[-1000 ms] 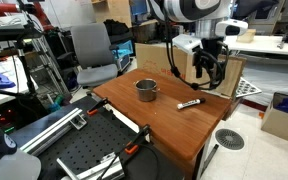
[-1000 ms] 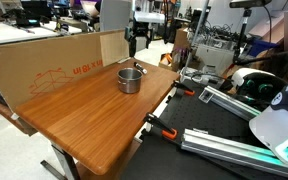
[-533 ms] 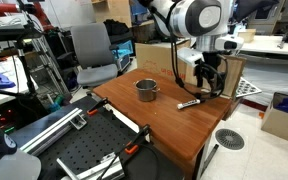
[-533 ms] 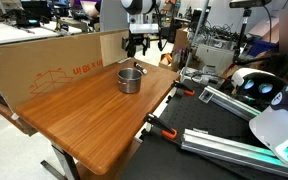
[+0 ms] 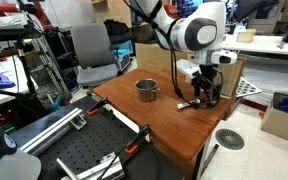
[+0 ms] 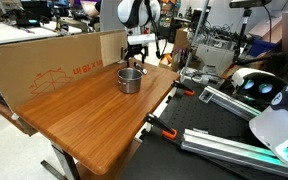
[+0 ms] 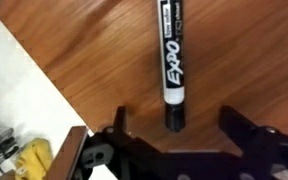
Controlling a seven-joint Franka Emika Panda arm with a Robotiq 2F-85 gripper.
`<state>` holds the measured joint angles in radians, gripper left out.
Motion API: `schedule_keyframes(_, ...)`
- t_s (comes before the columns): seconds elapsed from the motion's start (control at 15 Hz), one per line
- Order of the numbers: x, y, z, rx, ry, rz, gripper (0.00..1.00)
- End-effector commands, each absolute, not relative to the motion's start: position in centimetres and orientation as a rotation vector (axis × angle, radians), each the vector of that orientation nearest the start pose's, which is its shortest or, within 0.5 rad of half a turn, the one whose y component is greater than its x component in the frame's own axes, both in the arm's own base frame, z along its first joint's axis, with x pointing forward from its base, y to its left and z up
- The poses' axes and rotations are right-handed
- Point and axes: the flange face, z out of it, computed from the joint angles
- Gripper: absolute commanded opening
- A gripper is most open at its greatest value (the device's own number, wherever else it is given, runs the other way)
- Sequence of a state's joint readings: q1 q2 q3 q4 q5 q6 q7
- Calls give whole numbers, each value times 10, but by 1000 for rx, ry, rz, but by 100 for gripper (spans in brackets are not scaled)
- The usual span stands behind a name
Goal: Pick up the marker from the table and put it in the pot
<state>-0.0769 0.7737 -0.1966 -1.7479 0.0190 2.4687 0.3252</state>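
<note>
The robot's fingers are low, near the table, on either side of the marker's dark end [image 5: 197, 102], so the gripper should close. Closing now would hold the marker.
The marker [image 7: 170, 55], a black-and-white Expo pen, lies on the reddish-brown table [image 7: 94, 60]; its dark end points between my fingers. My gripper [image 7: 174, 128] is open, low over the marker, one finger on each side, not touching it. In an exterior view my gripper [image 5: 206, 95] hangs over the marker [image 5: 187, 104] near the table's far end. The silver pot [image 5: 146, 90] stands upright a short way off. It also shows in an exterior view [image 6: 130, 80], with my gripper [image 6: 138, 60] behind it; the marker is visible there.
A cardboard box [image 6: 54, 60] runs along one table edge. A black perforated board with clamps [image 5: 84, 150] adjoins the table. A grey chair [image 5: 92, 55] stands behind. The table's edge and white floor [image 7: 14, 90] lie close to my gripper.
My gripper has come down from above the table's far end to just over the marker. The marker and pot have not moved.
</note>
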Motion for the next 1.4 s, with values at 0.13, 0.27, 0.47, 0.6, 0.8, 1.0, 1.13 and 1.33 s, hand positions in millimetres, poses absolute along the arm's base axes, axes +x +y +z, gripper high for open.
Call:
schedule_keyframes(0.13, 641, -168, 133, -3177, 910, 69, 53)
schedule_keyframes(0.27, 642, -169, 135, -3176, 910, 68, 38)
schedule_keyframes(0.47, 642, -172, 140, -3167, 906, 56, 16)
schedule_keyframes(0.6, 641, -171, 147, -3154, 900, 38, 1)
schedule_keyframes(0.8, 641, -169, 155, -3138, 882, 22, 5)
schedule_keyframes(1.0, 639, -168, 168, -3103, 891, 4, 5)
schedule_keyframes(1.13, 636, -169, 187, -3075, 886, -37, 5)
schedule_keyframes(1.33, 625, -169, 232, -3038, 867, -126, 5)
